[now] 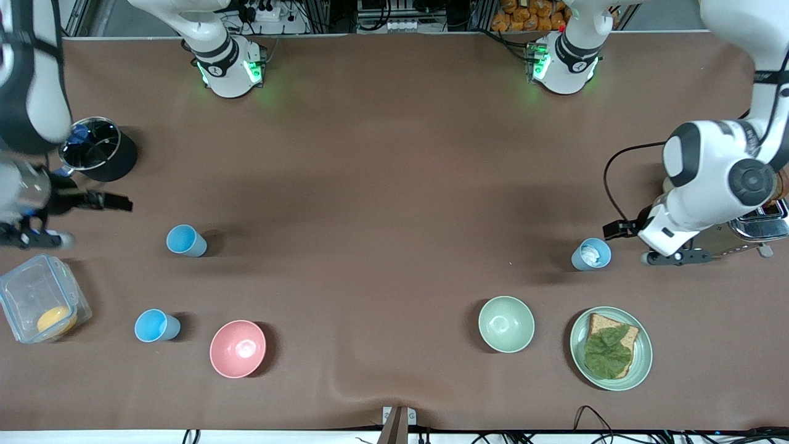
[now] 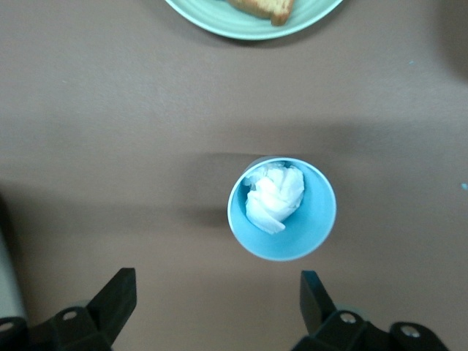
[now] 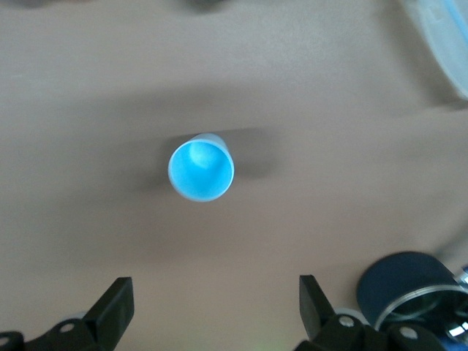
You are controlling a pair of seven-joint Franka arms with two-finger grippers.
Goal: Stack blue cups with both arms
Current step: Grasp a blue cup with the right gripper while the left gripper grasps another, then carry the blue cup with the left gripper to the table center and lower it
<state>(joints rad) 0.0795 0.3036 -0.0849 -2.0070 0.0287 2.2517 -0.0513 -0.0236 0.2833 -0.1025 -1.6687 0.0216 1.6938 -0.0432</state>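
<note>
The right gripper should next stack the empty blue cup with the cup holding the white wad (image 1: 591, 254), so it should grip the empty blue cup by its rim (image 1: 170, 247).
Three light-blue cups stand upright on the brown table. One cup (image 1: 591, 254) holds a white wad and stands toward the left arm's end; in the left wrist view this cup (image 2: 281, 208) is just ahead of the fingers. My left gripper (image 1: 632, 243) (image 2: 216, 292) is open and empty, low beside it. Two empty cups (image 1: 185, 240) (image 1: 156, 325) stand toward the right arm's end. My right gripper (image 1: 92, 221) (image 3: 216, 296) is open and empty, up over the table beside the first of these, which shows in the right wrist view (image 3: 201, 172).
A pink bowl (image 1: 238, 348) and a pale green bowl (image 1: 506, 324) sit near the front edge. A green plate (image 1: 646, 357) holds bread and lettuce. A black pot (image 1: 92, 148), a clear container (image 1: 37, 296) and a toaster (image 1: 758, 228) stand at the table's ends.
</note>
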